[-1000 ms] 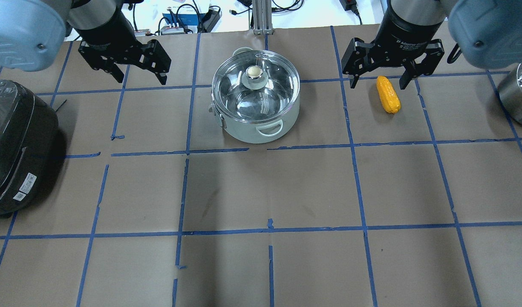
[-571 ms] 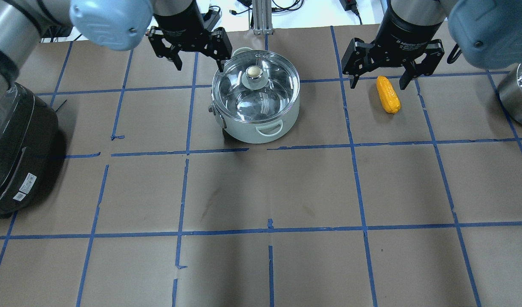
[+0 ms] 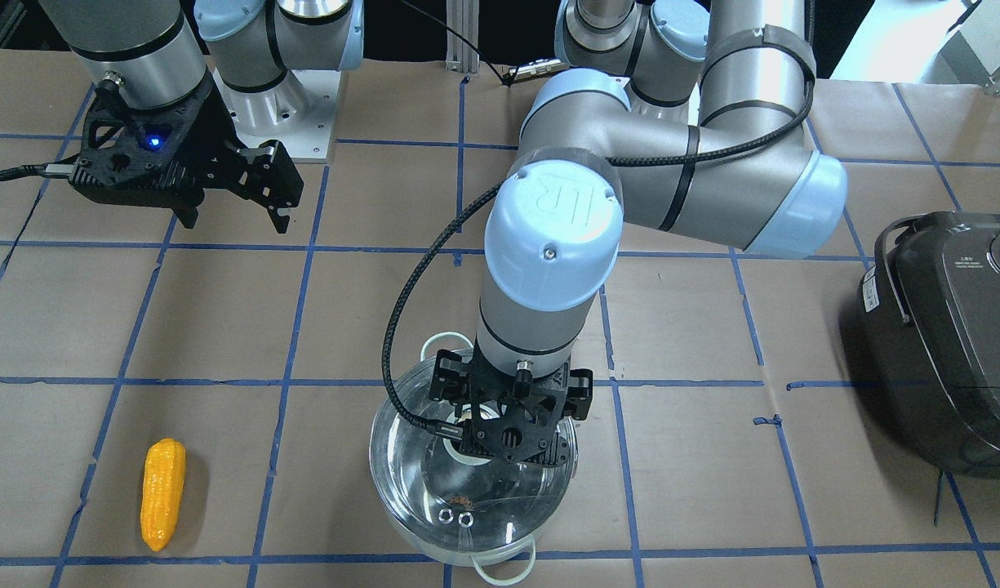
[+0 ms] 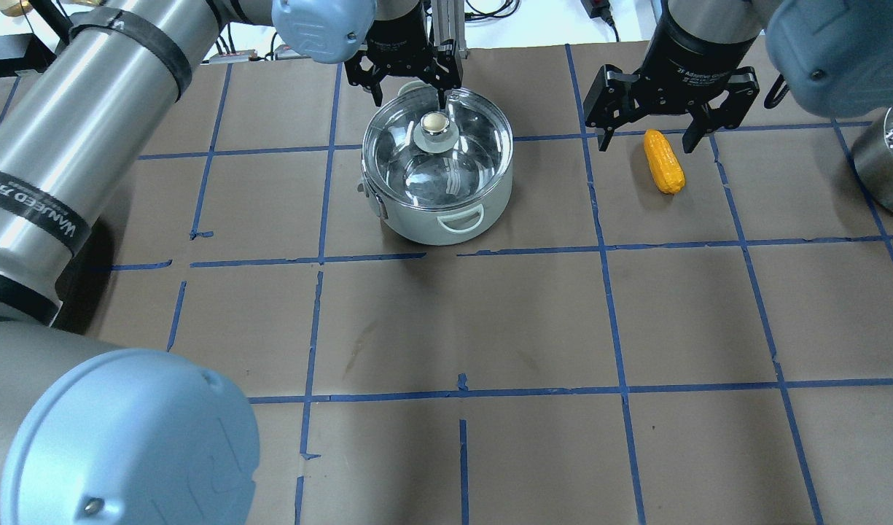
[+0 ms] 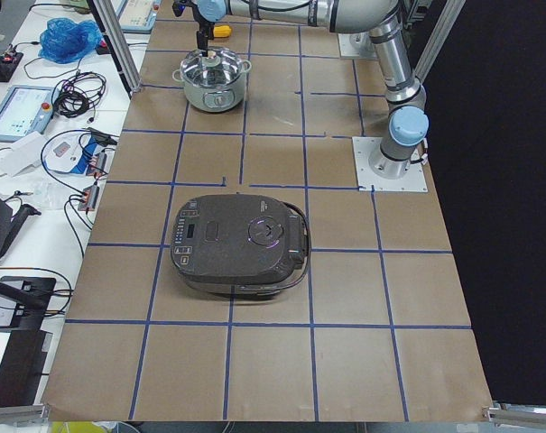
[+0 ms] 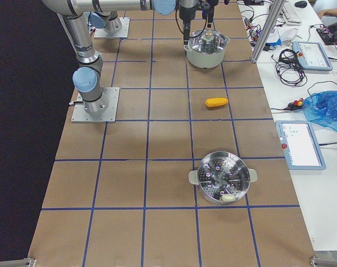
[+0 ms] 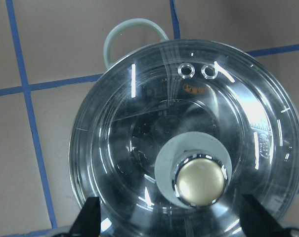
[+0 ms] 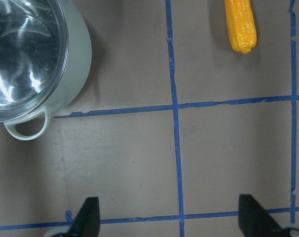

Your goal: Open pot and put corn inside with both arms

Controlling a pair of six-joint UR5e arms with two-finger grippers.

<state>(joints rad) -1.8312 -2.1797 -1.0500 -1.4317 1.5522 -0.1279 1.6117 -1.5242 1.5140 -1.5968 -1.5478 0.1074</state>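
The pot needs to be opened for the corn, so my left gripper should next grab the glass lid by its metal knob (image 7: 198,180).
The pot (image 4: 424,224) stands at the table's far middle, its clear glass lid on it, with a metal knob (image 4: 436,124). My left gripper (image 4: 410,89) is open and hovers just above the lid; in the left wrist view its fingertips (image 7: 90,217) straddle the knob (image 7: 198,180) without touching it. It also shows over the lid in the front view (image 3: 508,437). The yellow-orange corn (image 4: 663,162) lies on the table right of the pot. My right gripper (image 4: 647,143) is open and empty, raised over bare table well to the robot's side of the corn. The corn also shows in the right wrist view (image 8: 240,24).
A dark rice cooker (image 3: 948,343) sits on the robot's left side of the table. A steel steamer pot (image 6: 223,178) stands at the robot's right end. The left arm's long links (image 4: 82,146) stretch across the left half of the table.
My left arm has swung from the far left to above the pot lid, gripper still open. The right gripper, the corn and the pot have not moved.
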